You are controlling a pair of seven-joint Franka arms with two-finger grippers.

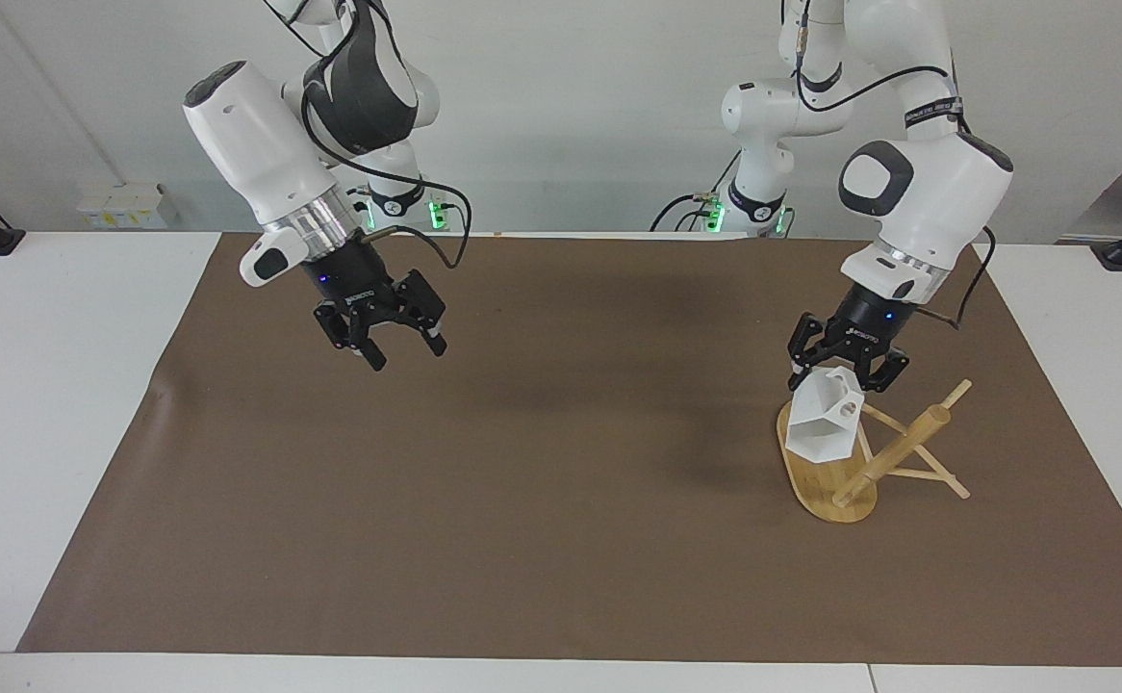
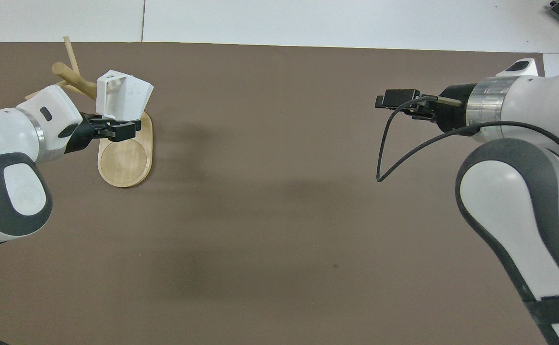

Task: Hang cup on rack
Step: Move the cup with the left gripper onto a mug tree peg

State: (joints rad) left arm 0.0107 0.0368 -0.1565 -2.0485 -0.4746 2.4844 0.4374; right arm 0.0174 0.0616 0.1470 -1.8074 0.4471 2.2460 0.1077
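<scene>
My left gripper should move the cup toward the rack's post before it releases the cup, because the cup handle's loop beside the post shows only the cup's side.
The white faceted cup hangs tilted in my left gripper, which holds it by its body, with the handle free. The cup is over the oval base of the bamboo rack, next to the thick post and its thin pegs. I cannot tell whether the handle touches a peg. In the overhead view the cup covers part of the rack's base, with the left gripper beside it and the post partly hidden. My right gripper waits open and empty over the mat; it also shows in the overhead view.
A brown mat covers most of the white table. The rack stands toward the left arm's end of the mat. A black cable loops from the right wrist.
</scene>
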